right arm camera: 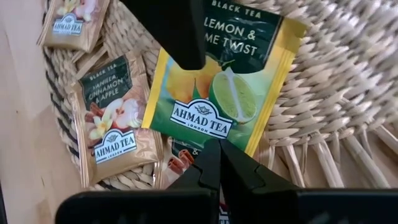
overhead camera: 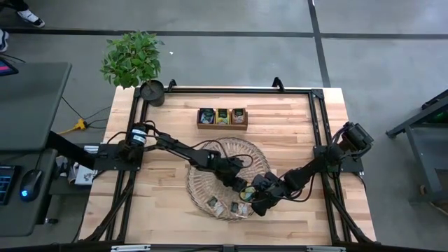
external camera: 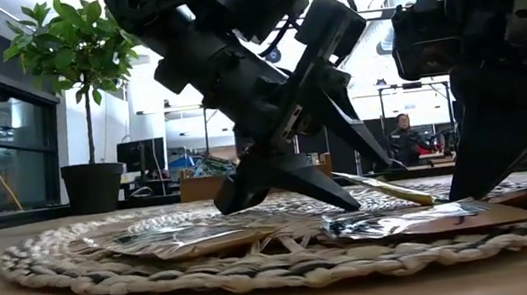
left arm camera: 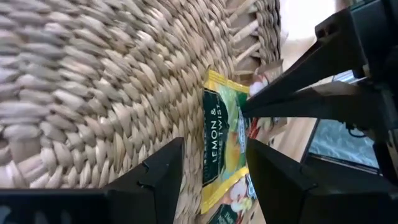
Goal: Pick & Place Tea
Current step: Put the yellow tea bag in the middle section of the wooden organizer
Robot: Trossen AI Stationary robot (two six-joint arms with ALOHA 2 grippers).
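Observation:
I will grab the yellow-and-green tea sachet by its yellow side edge (overhead camera: 243,194) with my left gripper. Then I will place it in the wooden box (overhead camera: 222,122).
A yellow-and-green tea sachet (right arm camera: 227,81), printed "Lemon & Lime Twist", is on the round woven tray (overhead camera: 210,175) near its near edge. My right gripper (right arm camera: 219,155) is shut on the sachet's edge. My left gripper (left arm camera: 214,165) is open, with one finger on either side of the same sachet (left arm camera: 217,134). One left finger (right arm camera: 174,31) lies over the sachet's far part; I cannot tell whether it touches. Beige sachets (right arm camera: 115,118) lie flat on the tray beside it. My right gripper pinches the yellow sachet's edge (right arm camera: 211,138) between its two shut fingertips, about midway along that side. The fingers come slanting down from the table's right side. In the low view the sachet (external camera: 389,188) tilts, its end by my right gripper low at the tray.
A wooden box (overhead camera: 222,117) with three compartments of tea sachets stands behind the tray. A potted plant (overhead camera: 133,59) stands at the table's far left corner. More sachets (overhead camera: 224,206) lie at the tray's near rim. Both arms crowd the tray's near right part.

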